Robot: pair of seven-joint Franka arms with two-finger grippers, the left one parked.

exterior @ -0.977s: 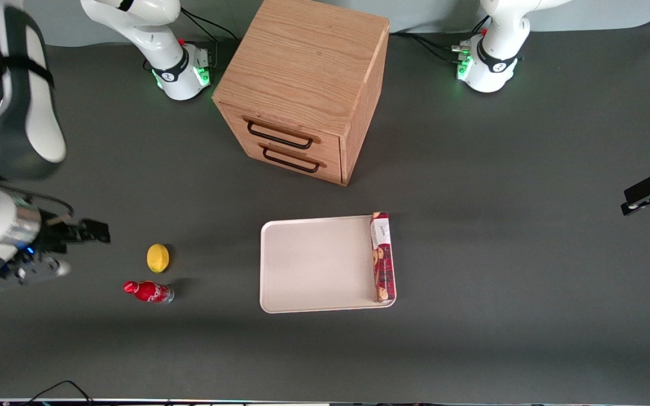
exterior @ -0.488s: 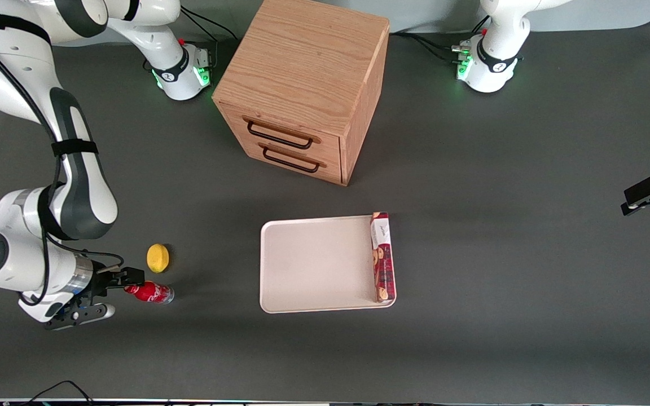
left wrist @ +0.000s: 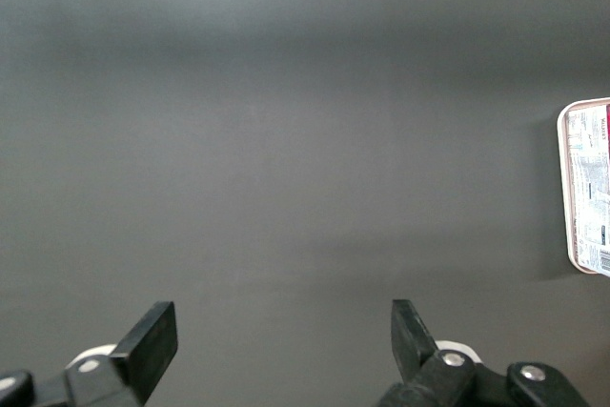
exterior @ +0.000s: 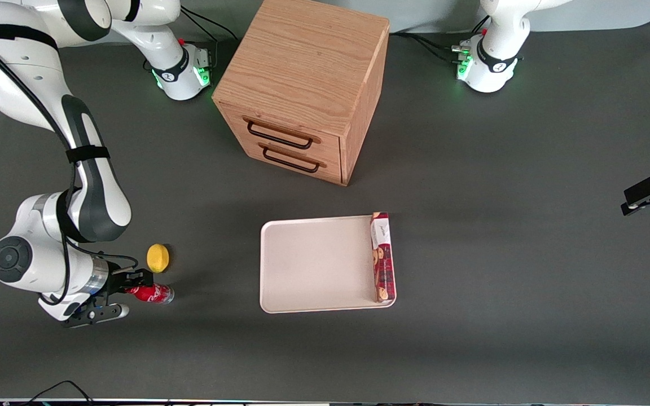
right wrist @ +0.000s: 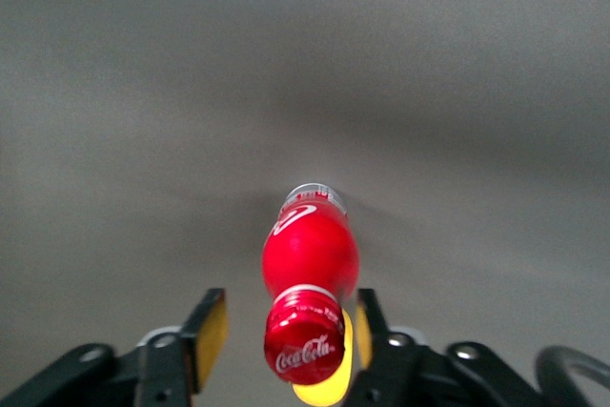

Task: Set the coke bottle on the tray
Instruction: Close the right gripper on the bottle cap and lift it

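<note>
Next, my right gripper grabs the coke bottle by its red cap end [right wrist: 305, 343], to set it onto the cream-white tray.
The coke bottle [exterior: 153, 294] is small and red and stands upright on the dark table, its cap on top. My right gripper [exterior: 126, 294] is low at the cap end and open, with one finger on each side of the cap. In the right wrist view the red cap and bottle [right wrist: 310, 254] sit between the spread fingers of the gripper [right wrist: 289, 329], with a gap showing on at least one side. The cream-white tray [exterior: 313, 265] lies flat on the table, well away from the bottle toward the parked arm's end.
A yellow lemon [exterior: 158, 257] lies just beside the bottle, farther from the front camera. A long red cookie box [exterior: 382, 256] lies on the tray along its edge toward the parked arm. A wooden two-drawer cabinet [exterior: 302, 90] stands farther back.
The right arm has swung in and lowered. The gripper has moved along the table up to the bottle, so its open fingers now straddle the cap. The bottle has not moved.
</note>
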